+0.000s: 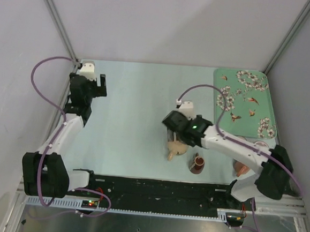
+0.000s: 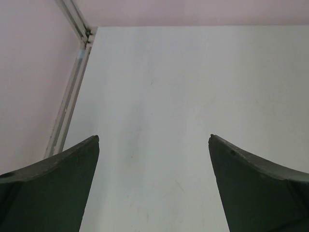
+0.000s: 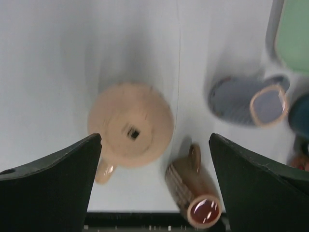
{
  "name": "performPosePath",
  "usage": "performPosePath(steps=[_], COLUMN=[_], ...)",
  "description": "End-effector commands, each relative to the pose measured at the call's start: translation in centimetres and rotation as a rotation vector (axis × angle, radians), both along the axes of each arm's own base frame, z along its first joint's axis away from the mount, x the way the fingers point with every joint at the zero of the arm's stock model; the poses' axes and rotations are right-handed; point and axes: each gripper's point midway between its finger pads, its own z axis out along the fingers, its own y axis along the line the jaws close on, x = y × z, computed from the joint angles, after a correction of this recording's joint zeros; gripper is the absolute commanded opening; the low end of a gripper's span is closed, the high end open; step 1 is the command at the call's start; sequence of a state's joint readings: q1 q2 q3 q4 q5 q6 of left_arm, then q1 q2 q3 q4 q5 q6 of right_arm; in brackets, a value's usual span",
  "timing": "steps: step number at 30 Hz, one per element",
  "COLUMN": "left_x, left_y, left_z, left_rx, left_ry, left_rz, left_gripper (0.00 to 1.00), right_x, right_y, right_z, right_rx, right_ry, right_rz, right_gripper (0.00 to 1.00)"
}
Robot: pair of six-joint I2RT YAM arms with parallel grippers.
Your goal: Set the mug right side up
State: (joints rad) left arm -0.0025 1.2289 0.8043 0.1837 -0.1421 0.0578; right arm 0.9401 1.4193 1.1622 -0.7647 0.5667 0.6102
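The robot's right gripper will next grab the tan mug by its handle (image 1: 170,156) (image 3: 105,172), so the mug's body stays free for the left gripper to grab and set upright.
A tan mug (image 3: 130,125) stands upside down on the table, base up, with its handle (image 3: 104,171) toward the near left. In the top view the tan mug (image 1: 177,148) sits just in front of my right gripper (image 1: 174,134). My right gripper (image 3: 155,137) is open and empty and hovers above the mug, which lies below the gap, nearer the left finger. My left gripper (image 2: 153,137) is open and empty over bare table at the far left (image 1: 93,76).
A brown ribbed mug (image 3: 193,193) sits right of the tan mug near the table's front edge (image 1: 197,164). A blue-grey cup (image 3: 246,101) stands upright further right, beside a teal object (image 3: 301,116). A green floral tray (image 1: 244,101) fills the back right.
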Motion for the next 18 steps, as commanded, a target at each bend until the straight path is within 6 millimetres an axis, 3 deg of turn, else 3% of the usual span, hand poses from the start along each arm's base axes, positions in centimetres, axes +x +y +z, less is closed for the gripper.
performPosePath(steps=[1, 4, 8, 13, 18], left_x=[-2.9, -3.2, -3.3, -3.3, -3.4], left_y=[-1.1, -0.6, -0.4, -1.1, -2.0], left_z=[-2.1, -1.3, -0.7, -0.9, -1.0], left_rx=[0.008, 0.025, 0.023, -0.01, -0.047], left_ry=[0.267, 0.288, 0.296, 0.3, 0.299], left_rz=[-0.078, -0.054, -0.044, -0.066, -0.1], left_gripper=[0.98, 0.98, 0.98, 0.98, 0.98], right_x=[-5.1, -7.4, -8.4, -7.7, -5.8], right_y=[-0.9, 0.3, 2.7, 2.9, 3.3], right_z=[-0.1, -1.1, -3.7, -6.4, -8.3], right_rx=[-0.149, -0.203, -0.212, -0.292, -0.293], right_ry=[0.09, 0.154, 0.212, 0.222, 0.22], right_rz=[-0.153, -0.166, -0.138, -0.148, -0.145], right_gripper=[1.0, 1.0, 1.0, 0.94, 0.78])
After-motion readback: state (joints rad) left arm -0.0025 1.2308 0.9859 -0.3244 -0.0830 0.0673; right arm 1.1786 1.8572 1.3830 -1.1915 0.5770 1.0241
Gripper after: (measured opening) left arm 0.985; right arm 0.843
